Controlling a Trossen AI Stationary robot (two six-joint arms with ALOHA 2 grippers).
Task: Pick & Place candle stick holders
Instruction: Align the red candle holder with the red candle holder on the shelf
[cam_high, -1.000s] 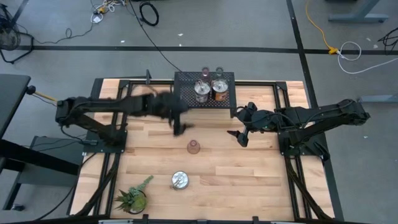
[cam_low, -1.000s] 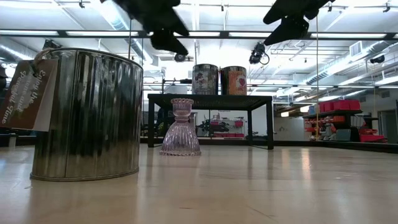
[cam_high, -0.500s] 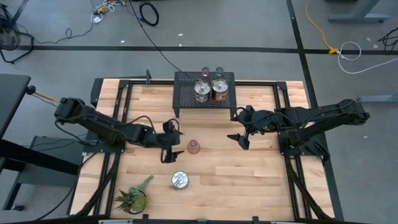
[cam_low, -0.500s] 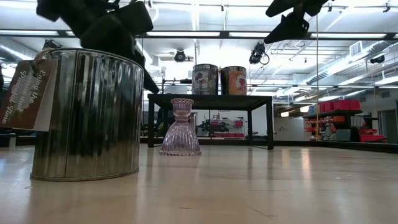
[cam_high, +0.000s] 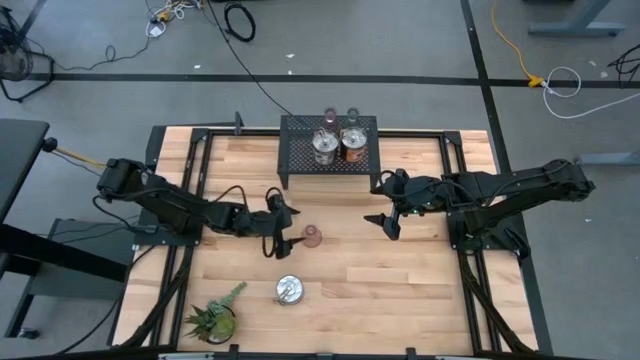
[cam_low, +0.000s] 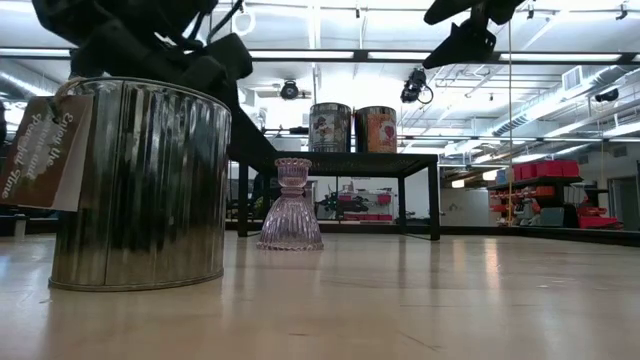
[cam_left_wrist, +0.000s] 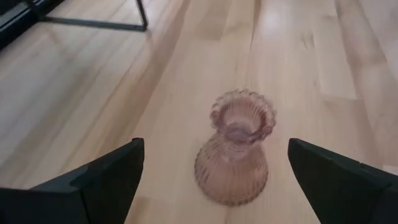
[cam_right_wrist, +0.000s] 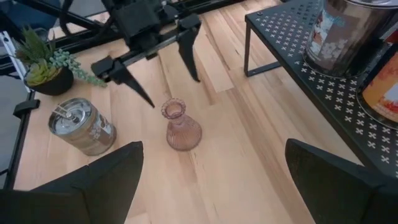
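Note:
The pink glass holder needs to go on the black mesh rack, so I will next grip it by its narrow neck (cam_left_wrist: 239, 142) with my left gripper.
A pink ribbed glass holder (cam_high: 312, 236) stands upright on its wide base on the table's middle; it also shows in the left wrist view (cam_left_wrist: 236, 152) and the low view (cam_low: 290, 205). My left gripper (cam_high: 280, 232) is open and low, just left of the holder, with its fingers (cam_left_wrist: 106, 180) pointing at it and touching nothing. My right gripper (cam_high: 388, 216) is open and empty, right of the middle. A silvery tin holder (cam_high: 289, 290) stands nearer the front edge. Two metal holders (cam_high: 323, 146) and two small cups (cam_high: 329, 115) stand on the black mesh rack (cam_high: 300, 160).
The rack stands at the table's far middle, on legs (cam_right_wrist: 247, 46). A spiky green potted plant (cam_high: 213, 320) stands at the front left. The tin carries a paper tag (cam_low: 40, 150). Bare wood (cam_high: 400, 290) lies at the front right.
My left gripper has swung from beside the rack toward the table's near edge and down, then moved right toward the pink holder, ending with its open fingers facing it. The holders have not moved.

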